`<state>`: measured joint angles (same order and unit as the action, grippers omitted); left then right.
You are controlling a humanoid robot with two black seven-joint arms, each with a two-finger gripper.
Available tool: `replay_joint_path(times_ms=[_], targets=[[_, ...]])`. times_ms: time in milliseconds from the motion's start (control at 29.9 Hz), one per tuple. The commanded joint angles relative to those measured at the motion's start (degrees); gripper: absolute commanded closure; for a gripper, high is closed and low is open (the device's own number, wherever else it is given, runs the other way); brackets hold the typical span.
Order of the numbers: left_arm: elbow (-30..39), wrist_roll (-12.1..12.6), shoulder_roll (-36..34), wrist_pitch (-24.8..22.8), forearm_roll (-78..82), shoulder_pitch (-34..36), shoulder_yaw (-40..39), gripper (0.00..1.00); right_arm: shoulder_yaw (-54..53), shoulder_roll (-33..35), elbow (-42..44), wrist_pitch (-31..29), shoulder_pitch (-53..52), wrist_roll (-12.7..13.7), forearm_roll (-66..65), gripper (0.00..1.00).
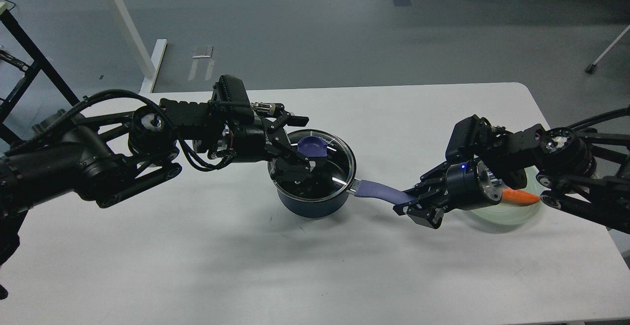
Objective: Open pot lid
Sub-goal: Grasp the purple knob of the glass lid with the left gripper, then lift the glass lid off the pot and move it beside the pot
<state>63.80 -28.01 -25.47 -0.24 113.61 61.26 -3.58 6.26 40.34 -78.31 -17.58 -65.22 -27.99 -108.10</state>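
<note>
The glass lid is wide and reaches across the whole pot [307, 206], so I need to pick it up next with my left gripper by its narrow purple-blue knob [313, 147].
The navy-blue pot [307, 206] stands at the middle of the white table [197, 266], its lavender handle [376, 190] pointing right. The glass lid [338, 163] sits on it, with its purple-blue knob [313, 147] at the centre. My left gripper [301, 144] is open over the lid's left half, one finger behind the knob and one in front of it, the knob just at the fingertips. My right gripper [409, 203] is shut on the end of the pot's handle.
A pale green plate [512, 215] with an orange carrot [519, 197] lies at the right, partly hidden behind my right wrist. White table legs [129, 24] and a black frame [29, 64] stand on the floor beyond the table's far left.
</note>
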Motion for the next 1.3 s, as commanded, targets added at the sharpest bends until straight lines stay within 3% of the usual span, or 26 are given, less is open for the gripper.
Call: replay_joint_path(times_ms=[0,234,535,635,803,836,936,1070,1271], targets=[[-2.70,0.01,2.17,0.06,0.12,-0.09,0.15,0.01,-0.02,0.00,0.00,0.00,0.01,-0.01,0.00,0.79],[-6.58,0.01,3.67,0.33,1.00,-0.35,1.29,0.01,-0.02,0.00,0.00,0.00,0.01,-0.01,0.00,0.79],[-6.75,0.01,4.02,0.42,0.65,-1.84,1.73,0.05,-0.02,0.00,0.00,0.00,0.01,-0.01,0.00,0.79],[-6.67,0.01,4.02,0.94,0.29,-1.84,1.73,0.16,-0.02,0.00,0.00,0.00,0.01,-0.01,0.00,0.79],[-6.67,0.01,3.94,1.38,0.29,-1.84,1.73,0.57,-0.02,0.00,0.00,0.00,0.01,-0.01,0.08,0.79],[-6.67,0.01,3.85,1.38,0.29,-1.84,1.73,0.62,-0.02,0.00,0.00,0.00,0.01,-0.01,0.09,0.79],[-6.06,0.01,3.15,1.38,0.38,-1.76,1.64,0.68,-0.02,0.00,0.00,0.00,0.01,-0.01,0.09,0.79],[-5.26,0.01,2.01,1.47,0.03,-1.32,1.20,0.68,-0.02,0.00,0.00,0.00,0.01,-0.01,0.08,0.79],[-1.14,0.01,-6.15,2.08,-3.48,0.61,0.85,0.68,-0.11,0.61,0.00,0.00,0.01,-0.01,0.09,0.79]])
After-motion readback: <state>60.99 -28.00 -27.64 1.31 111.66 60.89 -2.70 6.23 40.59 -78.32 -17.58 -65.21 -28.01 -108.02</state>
